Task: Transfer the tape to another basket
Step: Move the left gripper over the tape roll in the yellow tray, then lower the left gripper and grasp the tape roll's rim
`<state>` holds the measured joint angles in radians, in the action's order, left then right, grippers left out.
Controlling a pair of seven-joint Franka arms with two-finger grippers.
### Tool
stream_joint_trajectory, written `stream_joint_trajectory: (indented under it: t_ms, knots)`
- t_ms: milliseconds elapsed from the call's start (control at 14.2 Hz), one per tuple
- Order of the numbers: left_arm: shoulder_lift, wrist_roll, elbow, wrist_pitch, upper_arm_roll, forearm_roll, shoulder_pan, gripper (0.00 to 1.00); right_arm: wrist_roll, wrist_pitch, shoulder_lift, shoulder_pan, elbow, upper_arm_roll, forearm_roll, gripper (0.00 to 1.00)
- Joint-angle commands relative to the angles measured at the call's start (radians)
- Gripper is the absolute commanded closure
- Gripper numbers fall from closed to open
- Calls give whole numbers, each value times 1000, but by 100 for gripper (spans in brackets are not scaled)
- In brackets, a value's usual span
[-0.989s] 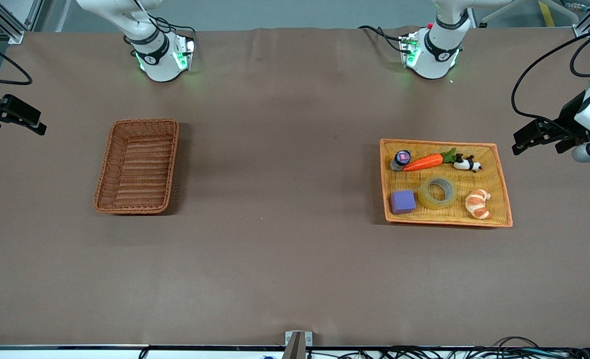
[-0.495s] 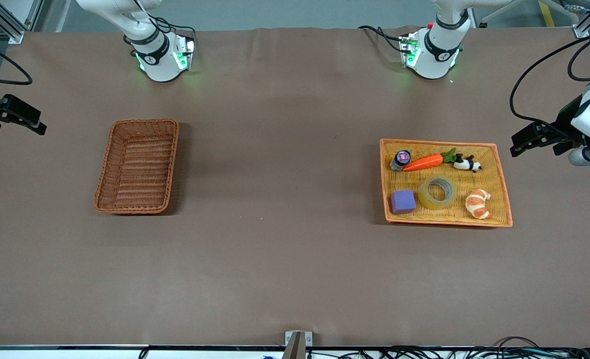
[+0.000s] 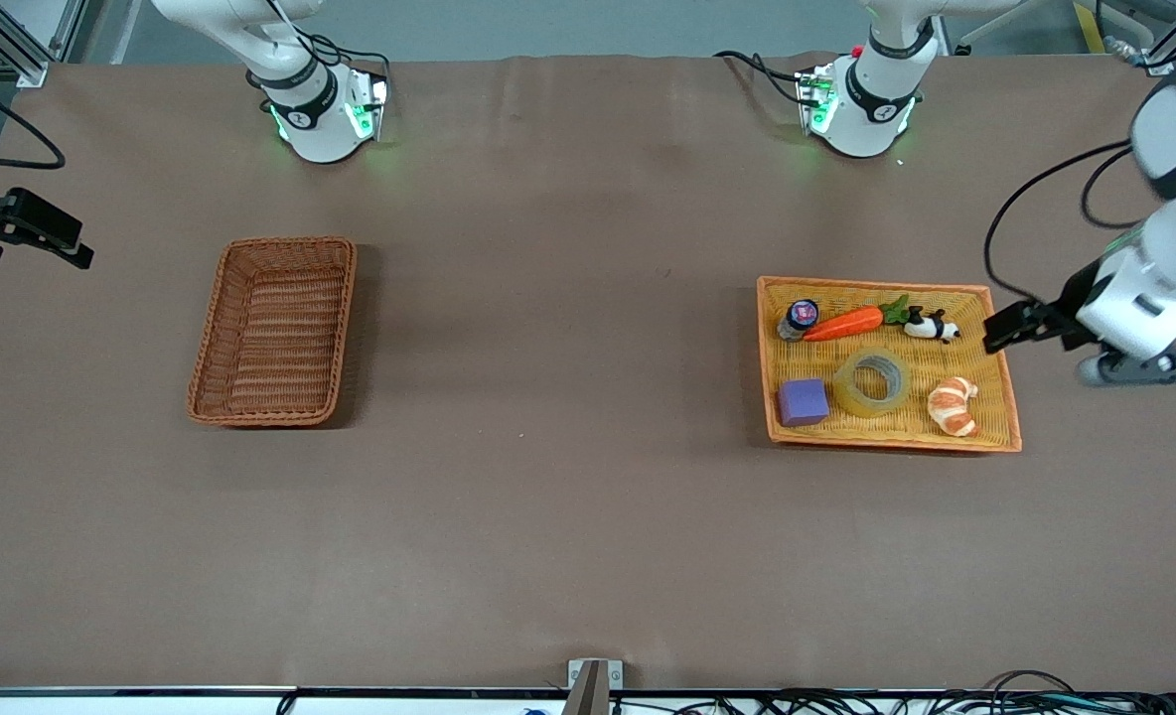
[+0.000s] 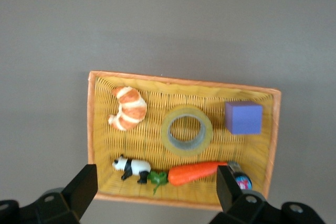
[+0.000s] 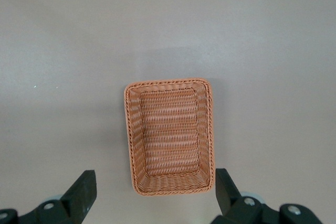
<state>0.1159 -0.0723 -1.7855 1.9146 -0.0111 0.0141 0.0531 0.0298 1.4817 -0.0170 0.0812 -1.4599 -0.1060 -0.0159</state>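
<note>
My left gripper should next move the tape into the reddish-brown wicker basket, so it needs to grab the tape by its ring side.
The tape, a translucent yellowish ring, lies flat in the yellow-orange tray between a purple cube and a croissant. It also shows in the left wrist view. My left gripper is open and empty in the air over the tray's edge at the left arm's end of the table; its own view shows it open high above the tray. The reddish-brown wicker basket stands empty toward the right arm's end. My right gripper waits, open and empty, high over the basket.
The tray also holds a purple cube, a toy carrot, a panda figure, a croissant and a small jar. Bare brown table lies between the tray and the basket.
My left gripper has moved in from the table's end toward the tray and now hangs over its edge. The right arm and all objects have not moved.
</note>
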Motion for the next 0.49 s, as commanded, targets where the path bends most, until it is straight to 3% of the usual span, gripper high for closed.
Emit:
stream_joint_trajectory:
  t_ms: [0, 424]
  knots:
    - [-1, 17, -150, 168, -10, -6, 7, 0, 5, 8, 22, 6, -23, 2, 8, 0]
    - [151, 22, -259, 346, -3, -16, 16, 0, 5, 8, 22, 8, -23, 2, 8, 0]
